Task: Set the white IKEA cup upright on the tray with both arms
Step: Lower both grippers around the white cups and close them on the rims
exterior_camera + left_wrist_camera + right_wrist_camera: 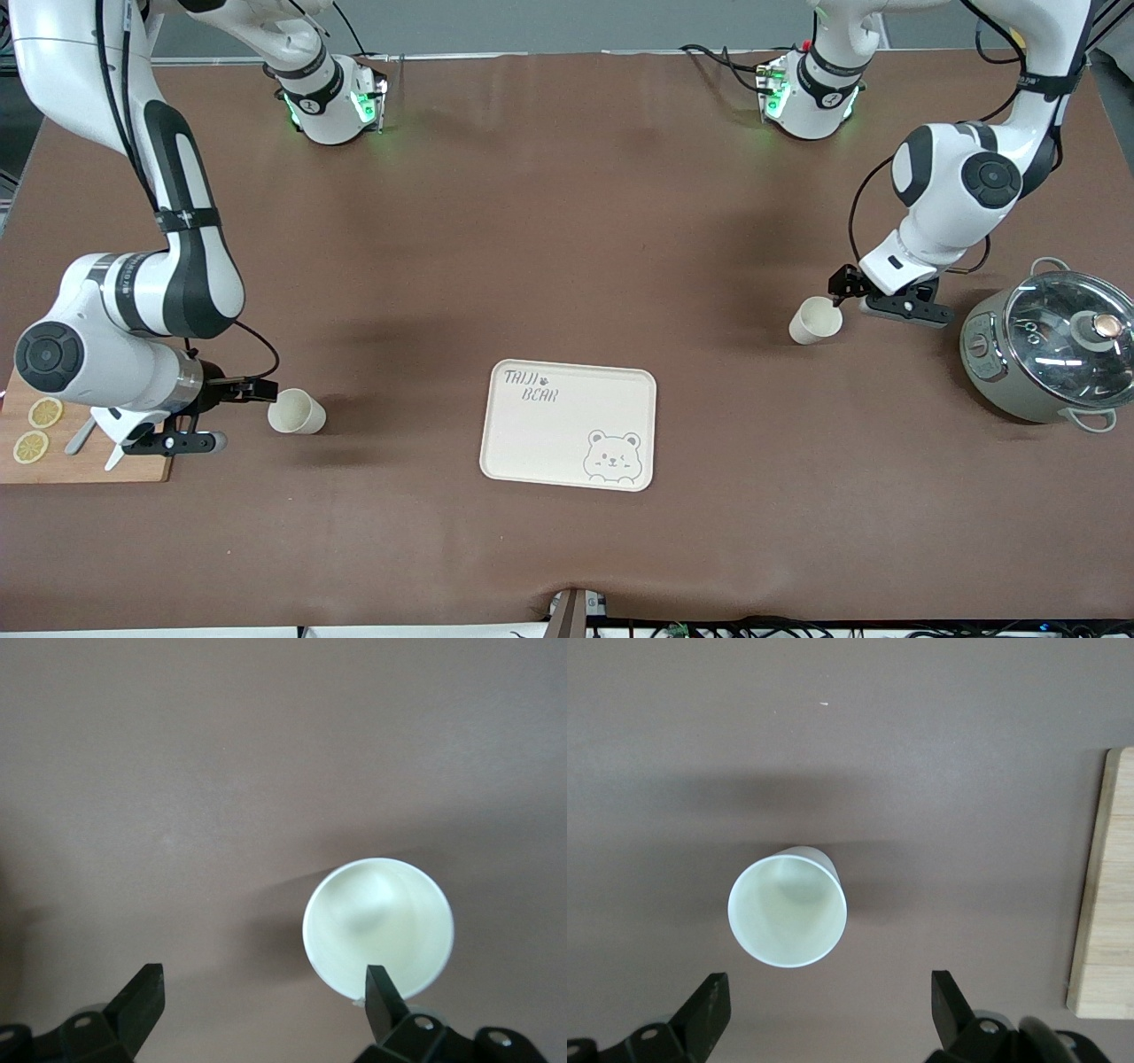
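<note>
My left gripper grabs the white cup by its open rim (832,317) next, to stand it upright on the bear tray (549,434).
Two white cups stand upright on the brown table. One cup (815,320) stands toward the left arm's end, with its mouth facing up. The left gripper hangs low and open; in the left wrist view the cup (378,926) is off centre, in line with one finger (383,1001) of the left gripper (263,979). The other cup (297,412) stands toward the right arm's end, just ahead of my open right gripper (241,415). In the right wrist view this cup (787,912) sits ahead of the right gripper (828,979), outside its fingers. The cream bear tray (549,434) lies bare between the cups, nearer the front camera.
A wooden cutting board (80,461) with lemon slices (37,430) lies under the right arm's wrist, and its edge (1103,886) shows in the right wrist view. A grey pot with a glass lid (1054,346) stands at the left arm's end, close to the left gripper.
</note>
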`<state>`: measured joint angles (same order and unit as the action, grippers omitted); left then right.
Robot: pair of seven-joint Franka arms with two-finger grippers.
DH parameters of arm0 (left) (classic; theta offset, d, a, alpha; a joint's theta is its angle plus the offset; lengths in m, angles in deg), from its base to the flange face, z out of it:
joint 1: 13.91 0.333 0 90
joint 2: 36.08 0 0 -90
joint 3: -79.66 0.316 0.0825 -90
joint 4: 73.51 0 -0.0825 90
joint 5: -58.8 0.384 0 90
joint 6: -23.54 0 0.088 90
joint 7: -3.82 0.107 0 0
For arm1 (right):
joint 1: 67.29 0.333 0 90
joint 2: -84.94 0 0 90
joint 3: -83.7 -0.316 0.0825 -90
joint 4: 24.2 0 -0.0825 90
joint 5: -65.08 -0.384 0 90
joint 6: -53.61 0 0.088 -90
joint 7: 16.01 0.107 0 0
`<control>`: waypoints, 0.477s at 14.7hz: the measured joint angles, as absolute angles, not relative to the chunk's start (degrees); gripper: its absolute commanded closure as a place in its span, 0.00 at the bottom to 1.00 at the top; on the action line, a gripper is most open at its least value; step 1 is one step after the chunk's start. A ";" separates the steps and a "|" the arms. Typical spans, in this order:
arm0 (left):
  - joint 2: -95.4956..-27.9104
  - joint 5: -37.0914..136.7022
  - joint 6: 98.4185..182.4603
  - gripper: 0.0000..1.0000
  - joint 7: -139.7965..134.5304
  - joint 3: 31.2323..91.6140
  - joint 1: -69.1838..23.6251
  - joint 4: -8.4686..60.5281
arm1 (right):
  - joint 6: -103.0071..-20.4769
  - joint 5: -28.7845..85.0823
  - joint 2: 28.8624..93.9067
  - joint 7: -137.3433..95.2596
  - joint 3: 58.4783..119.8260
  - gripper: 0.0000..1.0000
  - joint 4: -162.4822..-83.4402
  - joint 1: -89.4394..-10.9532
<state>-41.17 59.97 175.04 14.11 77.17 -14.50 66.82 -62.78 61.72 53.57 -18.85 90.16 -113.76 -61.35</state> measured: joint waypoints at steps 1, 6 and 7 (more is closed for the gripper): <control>-42.14 59.97 176.33 0.00 14.24 77.17 -14.36 66.95 | -63.49 61.73 53.10 -19.05 90.15 0.00 -113.77 -61.35; -45.66 59.97 180.85 0.00 14.39 77.15 -14.29 67.05 | -66.15 61.73 50.95 -20.11 90.26 0.00 -113.79 -61.47; -45.89 59.97 181.05 0.00 14.39 77.15 -14.29 67.05 | -66.37 61.73 50.81 -20.15 90.28 0.00 -113.79 -61.48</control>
<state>-45.89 59.97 181.05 14.39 77.15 -14.29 67.05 -66.37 61.73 50.81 -20.15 90.28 -113.79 -61.48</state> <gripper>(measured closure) 0.000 0.000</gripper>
